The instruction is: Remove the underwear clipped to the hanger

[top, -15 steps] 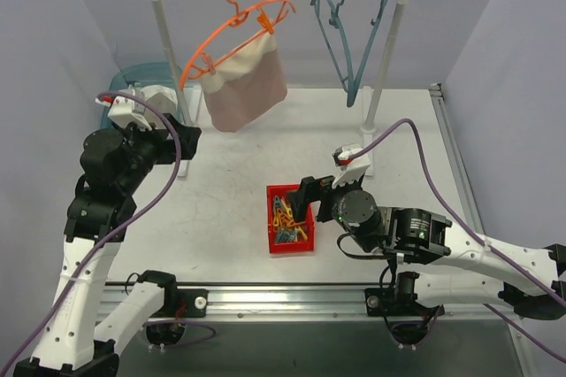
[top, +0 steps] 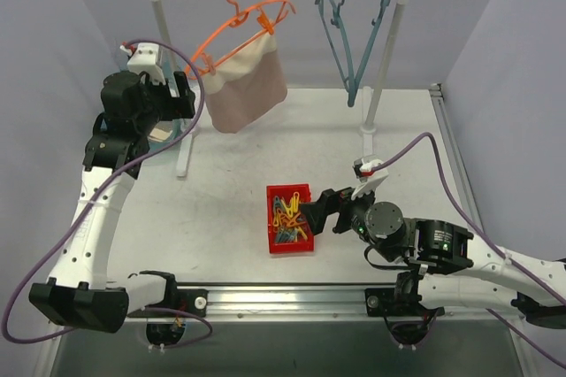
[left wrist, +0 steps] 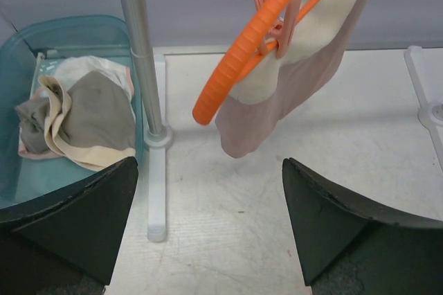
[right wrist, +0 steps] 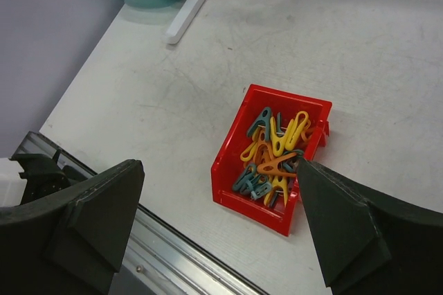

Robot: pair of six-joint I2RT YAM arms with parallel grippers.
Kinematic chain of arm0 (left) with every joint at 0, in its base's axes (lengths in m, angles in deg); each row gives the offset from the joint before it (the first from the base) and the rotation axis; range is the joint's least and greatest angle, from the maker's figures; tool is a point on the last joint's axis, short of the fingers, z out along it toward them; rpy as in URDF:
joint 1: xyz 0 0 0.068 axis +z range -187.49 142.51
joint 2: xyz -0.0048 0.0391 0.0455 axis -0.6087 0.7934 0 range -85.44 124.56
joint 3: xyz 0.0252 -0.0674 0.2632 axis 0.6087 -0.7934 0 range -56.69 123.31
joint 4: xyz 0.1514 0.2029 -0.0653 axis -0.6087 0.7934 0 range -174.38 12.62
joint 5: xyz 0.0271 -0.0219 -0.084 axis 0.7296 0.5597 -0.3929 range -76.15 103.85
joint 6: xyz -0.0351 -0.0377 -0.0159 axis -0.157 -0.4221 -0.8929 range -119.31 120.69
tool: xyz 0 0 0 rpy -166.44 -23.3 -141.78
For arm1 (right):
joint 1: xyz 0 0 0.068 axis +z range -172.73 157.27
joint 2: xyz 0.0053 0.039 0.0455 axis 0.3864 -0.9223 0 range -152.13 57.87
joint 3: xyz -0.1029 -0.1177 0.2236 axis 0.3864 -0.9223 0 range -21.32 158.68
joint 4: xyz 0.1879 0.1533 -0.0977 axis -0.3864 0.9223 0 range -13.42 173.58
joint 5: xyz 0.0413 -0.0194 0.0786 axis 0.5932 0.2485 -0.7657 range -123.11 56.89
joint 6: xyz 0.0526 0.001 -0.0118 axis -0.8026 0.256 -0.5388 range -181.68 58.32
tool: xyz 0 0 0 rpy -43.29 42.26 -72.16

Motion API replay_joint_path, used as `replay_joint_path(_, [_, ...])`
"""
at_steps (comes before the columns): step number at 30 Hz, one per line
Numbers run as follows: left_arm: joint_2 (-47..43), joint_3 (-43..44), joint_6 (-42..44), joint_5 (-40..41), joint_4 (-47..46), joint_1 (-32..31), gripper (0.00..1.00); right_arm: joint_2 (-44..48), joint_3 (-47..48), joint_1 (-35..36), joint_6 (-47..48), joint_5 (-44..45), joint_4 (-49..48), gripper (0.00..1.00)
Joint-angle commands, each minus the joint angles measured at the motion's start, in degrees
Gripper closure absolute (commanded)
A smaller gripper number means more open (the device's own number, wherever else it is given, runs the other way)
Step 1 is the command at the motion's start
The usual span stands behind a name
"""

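Note:
I should grab the orange hanger (top: 232,30) by its low end (top: 191,68) with my left gripper. The hanger's hook and clips then stay free for taking off the clipped underwear.
The pinkish-tan underwear (top: 246,89) with a cream band hangs clipped to the orange hanger (top: 232,30) on the white rail. In the left wrist view the hanger (left wrist: 256,32) and underwear (left wrist: 291,94) hang ahead and above my fingers. My left gripper (top: 184,98) is open and empty, raised just left of the hanger's low end. My right gripper (top: 317,213) is open and empty, well above the right side of the red bin.
A red bin (top: 291,219) of coloured clips (right wrist: 273,156) sits mid-table. A teal basket (left wrist: 41,46) with cream and beige cloths (left wrist: 79,118) stands left of the rack post (left wrist: 142,52). Two teal hangers (top: 349,41) hang at the rail's right.
My left arm has swung toward the hanger's lower end. My right arm has drawn back toward the near edge, its gripper still by the red bin.

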Motion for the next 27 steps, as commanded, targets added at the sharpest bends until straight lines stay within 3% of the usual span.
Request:
replay_joint_path(1, [2.73,6.95,5.61,-0.95,-4.23,0.75,0.06,1.74,-0.91,0.36,-0.82,-0.66,-0.81,0.00])
replay_joint_path(10, [11.88,12.75,7.29,-11.22,-6.95,1.72,0.00,2.27,-2.06,0.36,-1.09,-2.24,-0.55,0.00])
replay_joint_path(14, [15.22,14.34,7.38,-12.37,-6.77,1.72,0.10,2.98,-2.94,0.45,-1.88,-1.80,-0.46,0.01])
replay_joint_path(21, [18.21,16.10,8.70,-15.27,-6.42,1.72,0.46,4.21,-3.73,0.36,-2.32,-1.54,-0.46,0.04])
replay_joint_path(25, [18.30,16.19,7.99,-16.59,-6.51,1.55,0.80,4.56,-3.91,0.36,-2.67,-1.45,-0.46,0.07])
replay_joint_path(26, [18.04,16.28,7.99,-16.77,-6.51,1.28,0.95,4.56,-3.91,0.36,-2.67,-1.54,-0.55,0.08])
replay_joint_path(27, [17.86,16.19,8.08,-16.68,-6.42,1.19,0.97,4.65,-3.91,0.36,-2.67,-1.45,-0.55,0.08])
